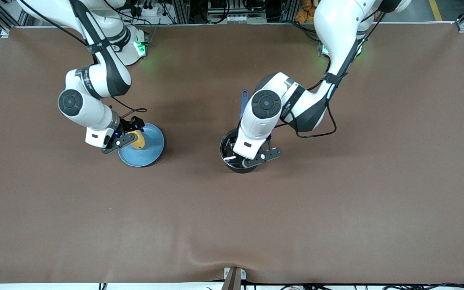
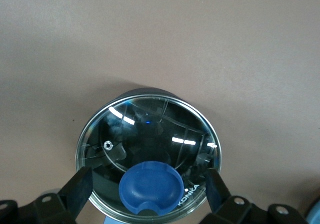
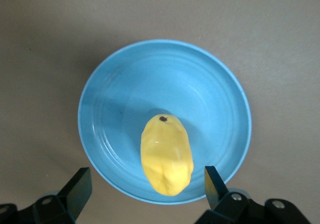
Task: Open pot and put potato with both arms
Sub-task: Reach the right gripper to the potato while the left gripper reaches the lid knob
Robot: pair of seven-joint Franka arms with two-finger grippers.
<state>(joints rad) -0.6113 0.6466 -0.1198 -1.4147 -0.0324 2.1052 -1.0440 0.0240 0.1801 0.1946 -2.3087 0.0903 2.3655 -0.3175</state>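
My fingers are still above the blue knob, so closing now would miss it. My left gripper lowers first, then closes on the knob.
The black pot [image 1: 232, 155] stands mid-table with its glass lid [image 2: 147, 159] on; its blue handle [image 1: 243, 105] points toward the robots' bases. My left gripper [image 1: 256, 158] hangs open over the lid, its fingers [image 2: 77, 189] on either side of the blue knob [image 2: 150, 185] without touching it. The yellow potato [image 1: 138, 139] lies on a light-blue plate [image 1: 148, 151] toward the right arm's end. My right gripper [image 1: 125, 139] is open over the plate's edge, and in the right wrist view the potato [image 3: 166, 155] lies between its spread fingers [image 3: 79, 186], apart from them.
The brown table cloth [image 1: 336, 201] covers the whole table around the pot and the plate. A small bracket [image 1: 234, 276] sits at the table edge nearest the front camera. Cables and frame rails run along the edge by the robots' bases.
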